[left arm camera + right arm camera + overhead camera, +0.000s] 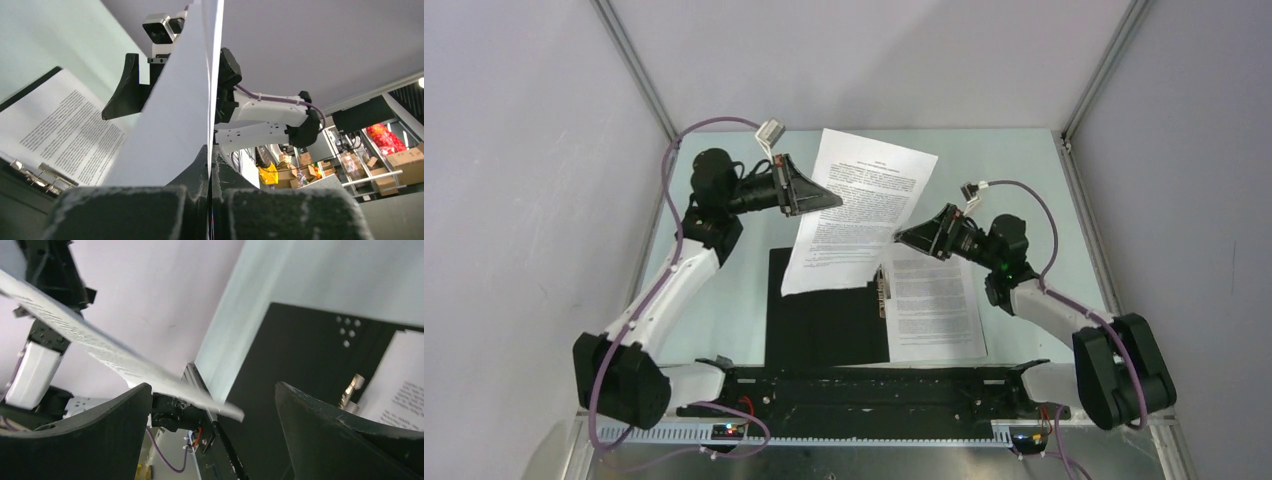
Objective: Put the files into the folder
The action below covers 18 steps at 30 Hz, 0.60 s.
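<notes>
The robot should next grab the hanging file with its right gripper, by the file's edge opposite its left gripper, so the file's other edge is left free to meet the folder's clip.
The folder (824, 320) lies open on the table with its black inside up and its metal spine clip (884, 290) in the middle. One file (934, 305) lies flat on the folder's right half. The other file (859, 210) hangs tilted in the air above the folder's far edge. My left gripper (829, 200) is shut on its left edge, and the paper (175, 125) sits pinched between the jaws (210, 150). My right gripper (904, 237) stands open at the sheet's right edge. The sheet (100, 347) hangs loose between the spread fingers (212, 387).
The table is walled by white panels on the left, right and back, with metal posts (639, 70) at the far corners. Both arm bases and a black rail (864, 385) line the near edge. The folder's black cover (290, 355) lies on the left gripper's side.
</notes>
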### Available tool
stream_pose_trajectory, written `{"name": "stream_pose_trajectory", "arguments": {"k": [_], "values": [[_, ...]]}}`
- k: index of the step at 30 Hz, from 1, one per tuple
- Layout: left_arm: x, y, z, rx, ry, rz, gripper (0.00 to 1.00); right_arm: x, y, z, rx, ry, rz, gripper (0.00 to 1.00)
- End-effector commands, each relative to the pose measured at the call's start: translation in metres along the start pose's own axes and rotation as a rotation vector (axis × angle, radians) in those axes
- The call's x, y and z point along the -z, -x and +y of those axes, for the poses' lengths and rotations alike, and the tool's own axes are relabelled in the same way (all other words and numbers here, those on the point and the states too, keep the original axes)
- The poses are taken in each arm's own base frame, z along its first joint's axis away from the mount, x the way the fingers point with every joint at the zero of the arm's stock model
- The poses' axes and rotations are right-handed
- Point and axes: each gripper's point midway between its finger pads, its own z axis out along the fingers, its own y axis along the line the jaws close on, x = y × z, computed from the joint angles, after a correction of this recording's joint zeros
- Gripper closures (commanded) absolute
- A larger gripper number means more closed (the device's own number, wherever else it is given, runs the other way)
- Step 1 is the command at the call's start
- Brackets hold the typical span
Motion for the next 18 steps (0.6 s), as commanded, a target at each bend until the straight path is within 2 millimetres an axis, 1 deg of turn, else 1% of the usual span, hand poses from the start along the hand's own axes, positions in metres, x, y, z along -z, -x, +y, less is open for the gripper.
{"name": "stream_pose_trajectory", "arguments": {"k": [1, 2, 3, 4, 5, 6, 8, 10, 11, 12, 13, 15, 18], "values": [[0.011, 0.0, -0.056, -0.087, -0.097, 0.021, 1.0, 0.022, 0.026, 0.079, 0.239, 0.251, -0.128, 0.01], [0.013, -0.001, -0.064, -0.097, -0.108, 0.018, 1.0, 0.027, 0.028, 0.091, 0.274, 0.275, -0.149, 0.01], [0.013, -0.001, -0.072, -0.099, -0.119, 0.02, 1.0, 0.03, 0.031, 0.097, 0.289, 0.284, -0.166, 0.01], [0.015, -0.002, -0.079, -0.105, -0.129, 0.017, 1.0, 0.036, 0.032, 0.109, 0.317, 0.311, -0.185, 0.01], [0.015, -0.002, -0.086, -0.113, -0.138, 0.017, 1.0, 0.039, 0.033, 0.114, 0.328, 0.322, -0.194, 0.01], [0.016, -0.002, -0.092, -0.117, -0.145, 0.014, 1.0, 0.044, 0.034, 0.125, 0.346, 0.353, -0.209, 0.01], [0.017, -0.002, -0.102, -0.131, -0.161, 0.016, 1.0, 0.049, 0.033, 0.139, 0.358, 0.391, -0.215, 0.01], [0.016, 0.0, -0.113, -0.151, -0.18, 0.019, 1.0, 0.048, 0.026, 0.15, 0.361, 0.428, -0.193, 0.01], [0.016, 0.0, -0.115, -0.154, -0.185, 0.023, 1.0, 0.047, 0.025, 0.155, 0.366, 0.44, -0.189, 0.01], [0.015, 0.0, -0.121, -0.165, -0.197, 0.029, 1.0, 0.042, 0.02, 0.156, 0.364, 0.442, -0.174, 0.01], [0.014, 0.0, -0.123, -0.168, -0.202, 0.032, 1.0, 0.04, 0.018, 0.158, 0.381, 0.446, -0.172, 0.01], [0.013, -0.002, -0.132, -0.183, -0.222, 0.046, 1.0, 0.031, 0.014, 0.153, 0.367, 0.431, -0.156, 0.01], [0.013, -0.004, -0.141, -0.199, -0.24, 0.053, 1.0, 0.03, 0.014, 0.157, 0.359, 0.452, -0.159, 0.01]]}}
